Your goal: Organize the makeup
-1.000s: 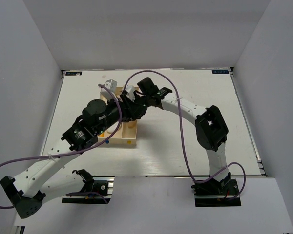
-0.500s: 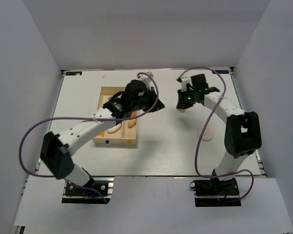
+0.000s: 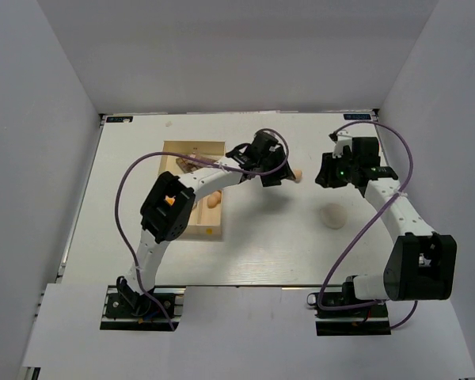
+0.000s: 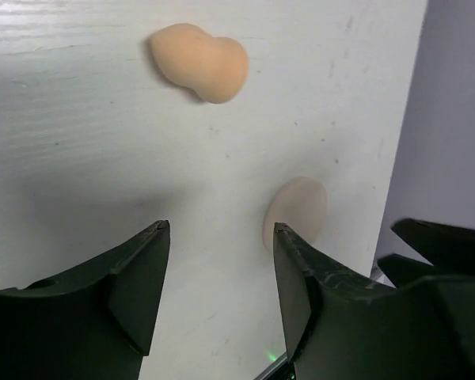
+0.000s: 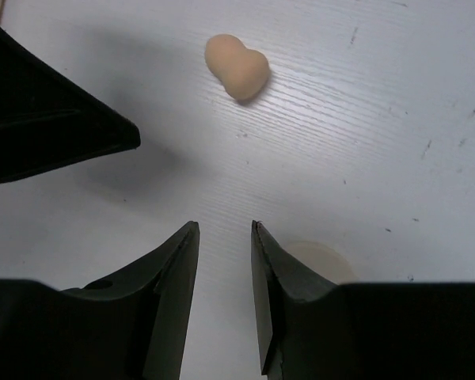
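Observation:
My left gripper should next grab the tan gourd-shaped sponge by its narrow middle [image 3: 297, 175] [image 4: 205, 63], where the fingers can settle between the two rounded ends of the sponge.
A tan gourd-shaped sponge [image 3: 297, 176] lies on the white table between my two grippers; it also shows in the left wrist view [image 4: 199, 62] and the right wrist view [image 5: 236, 66]. A round cream puff [image 3: 332, 215] lies nearer the front, and the right finger partly covers the puff [image 5: 321, 260] in the right wrist view. My left gripper [image 3: 280, 174] hovers just left of the sponge, open and empty [image 4: 222, 229]. My right gripper [image 3: 322, 174] faces it from the right, open with a narrow gap and nothing in it [image 5: 224, 226].
The pale wooden divided box [image 3: 178, 227] stands left of centre. It holds tan pieces [image 3: 214, 199], and the left arm crosses over it. The left gripper's black finger [image 5: 55, 119] fills the left of the right wrist view. White walls enclose the table.
The left gripper has moved right, off the box, to the table beside the sponge. The right gripper has drawn back to the right, away from the box.

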{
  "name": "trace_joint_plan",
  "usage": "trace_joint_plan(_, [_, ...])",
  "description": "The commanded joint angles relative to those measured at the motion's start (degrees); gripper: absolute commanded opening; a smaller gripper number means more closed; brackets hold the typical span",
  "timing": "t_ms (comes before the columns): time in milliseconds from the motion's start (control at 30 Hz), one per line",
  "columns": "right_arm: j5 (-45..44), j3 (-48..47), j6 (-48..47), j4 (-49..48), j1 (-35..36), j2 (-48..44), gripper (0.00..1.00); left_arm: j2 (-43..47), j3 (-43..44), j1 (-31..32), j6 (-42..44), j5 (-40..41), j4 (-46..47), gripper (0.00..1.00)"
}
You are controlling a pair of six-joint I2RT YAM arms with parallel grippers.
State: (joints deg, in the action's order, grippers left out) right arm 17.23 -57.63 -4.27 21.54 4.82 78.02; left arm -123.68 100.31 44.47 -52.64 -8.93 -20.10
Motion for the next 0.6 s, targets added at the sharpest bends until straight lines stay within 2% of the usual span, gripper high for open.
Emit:
trace_joint_plan(0, [-0.01, 2.25, 1.11, -1.76, -2.0, -1.37, 0.4, 0.02, 3.4, 0.44, -6.57, 3.47, 1.02, 0.65])
trace_joint_plan(67, [0.52, 3.39, 1.72, -2.11, -3.32, -2.34, 0.4, -2.08, 4.71, 0.44, -8.17, 4.71, 2.96, 0.66])
trace_joint_plan(167, [1.22, 4.71, 2.86, -2.73, -4.12, -3.48, 0.4, -5.51, 9.37, 0.44, -12.03, 7.08, 0.06, 0.67])
trace_joint_plan(333, [2.01, 6.21, 3.48, -3.87, -7.01, -5.07, 0.4, -7.45, 8.84, 0.44, -16.87, 7.79, 3.04, 0.67])
trace_joint_plan(433, [2.19, 6.47, 3.66, -4.22, -7.98, -5.59, 0.4, -10.26, 12.87, 0.44, -18.46, 8.05, 0.5, 0.67])
trace_joint_plan(567, [2.89, 7.52, 3.83, -4.93, -9.39, -6.21, 0.4, -11.76, 12.98, 0.44, -20.57, 8.14, 0.49, 0.67])
